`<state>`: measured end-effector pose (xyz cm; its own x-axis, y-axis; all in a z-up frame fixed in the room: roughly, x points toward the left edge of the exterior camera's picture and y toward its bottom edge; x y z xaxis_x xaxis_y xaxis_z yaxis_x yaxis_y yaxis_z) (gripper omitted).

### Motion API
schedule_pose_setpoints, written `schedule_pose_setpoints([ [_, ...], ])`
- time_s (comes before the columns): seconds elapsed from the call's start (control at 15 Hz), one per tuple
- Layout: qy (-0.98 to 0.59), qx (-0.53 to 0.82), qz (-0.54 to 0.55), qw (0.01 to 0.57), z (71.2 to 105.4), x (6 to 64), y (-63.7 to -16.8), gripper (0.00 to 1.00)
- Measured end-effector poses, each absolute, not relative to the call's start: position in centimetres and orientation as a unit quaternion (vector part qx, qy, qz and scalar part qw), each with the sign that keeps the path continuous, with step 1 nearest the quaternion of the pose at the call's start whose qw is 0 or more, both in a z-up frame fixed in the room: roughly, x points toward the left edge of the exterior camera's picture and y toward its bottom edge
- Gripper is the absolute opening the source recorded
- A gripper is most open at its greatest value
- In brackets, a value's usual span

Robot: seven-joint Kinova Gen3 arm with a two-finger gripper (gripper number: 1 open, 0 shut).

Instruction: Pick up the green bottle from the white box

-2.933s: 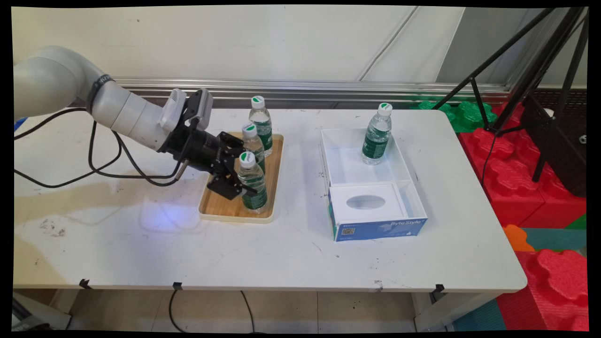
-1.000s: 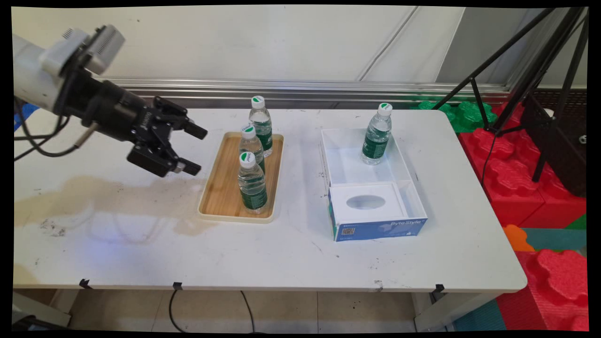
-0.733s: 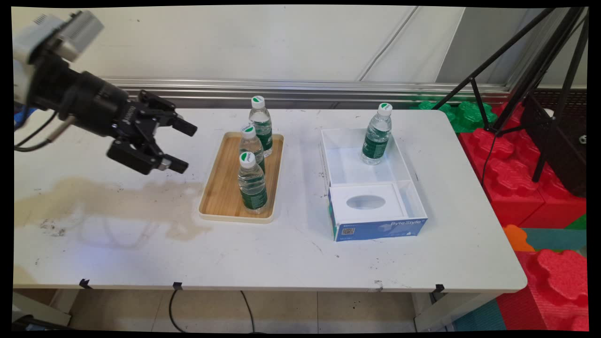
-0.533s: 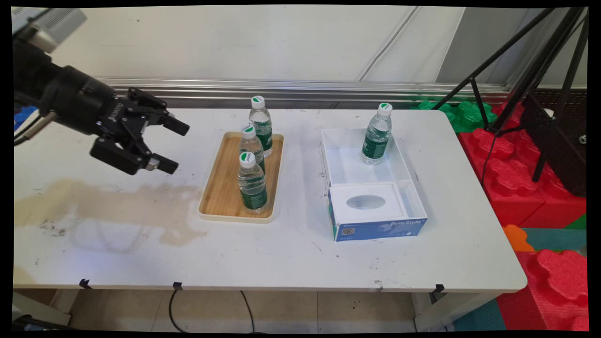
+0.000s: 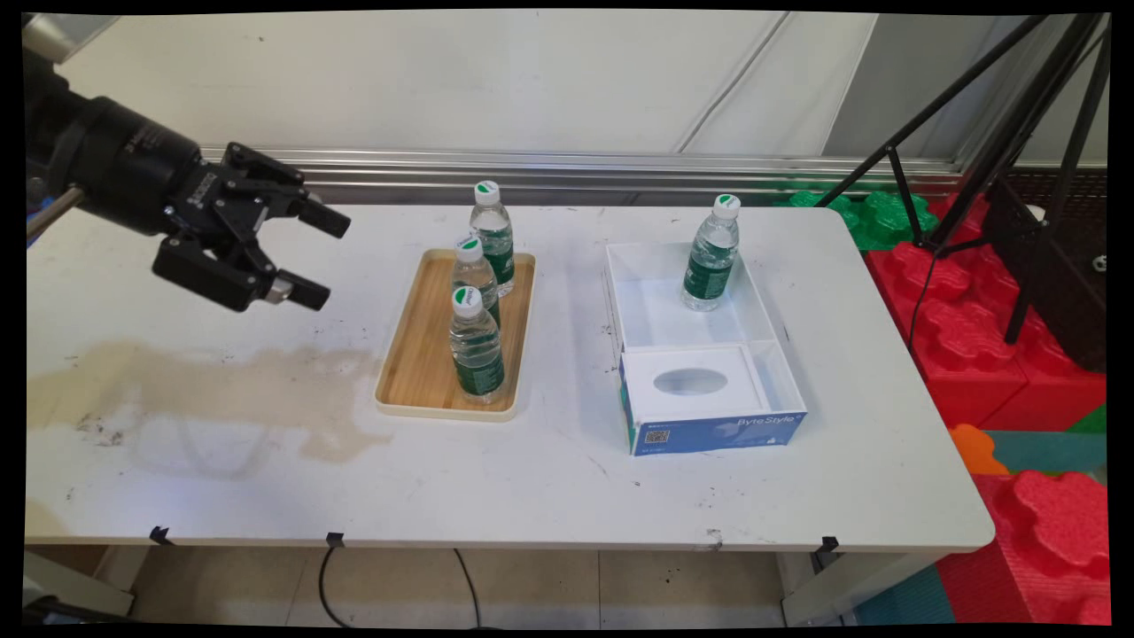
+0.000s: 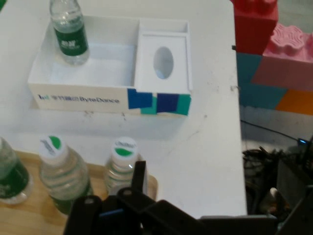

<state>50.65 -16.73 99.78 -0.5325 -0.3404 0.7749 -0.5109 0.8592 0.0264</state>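
The clear water bottle needs to be lifted out of the white box [image 5: 656, 319], so my gripper will reach it next and grab it by its labeled body [image 5: 708, 271].
My black gripper [image 5: 330, 260] hangs open and empty above the table's left part, fingers pointing right toward a wooden tray [image 5: 423, 354]. Three clear water bottles with green labels stand in a row on the tray: front [image 5: 476, 350], middle [image 5: 475, 275], back [image 5: 493, 235]. The gripper is apart from them, well left of the tray. To the right lies an open white box with a blue front [image 5: 719, 431]; another bottle [image 5: 710, 257] stands in its far end. In the hand view one finger [image 6: 140, 178] rises before two bottles [image 6: 61, 169] [image 6: 122, 164], with the box [image 6: 80, 95] beyond.
The arm's shadow [image 5: 221, 390] spreads over the table's left side under the gripper. A black tripod [image 5: 1001, 177] and red foam blocks [image 5: 983, 337] stand off the table's right edge. The box's near part holds a white insert with an oval hole [image 5: 689, 381].
The gripper, earlier around the front bottle on the tray, has drawn back to the left and upward with its fingers open. All the bottles stand where they were.
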Motion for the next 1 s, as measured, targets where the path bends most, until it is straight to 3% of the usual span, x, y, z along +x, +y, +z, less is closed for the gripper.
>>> schedule_pose_setpoints([
  [0.53, -0.852, 0.253, 0.156, 0.430, 101.0, 47.2, -22.7, 1.00],
  [1.0, -0.852, 0.240, 0.176, 0.430, 99.7, 42.4, -29.0, 1.00],
])
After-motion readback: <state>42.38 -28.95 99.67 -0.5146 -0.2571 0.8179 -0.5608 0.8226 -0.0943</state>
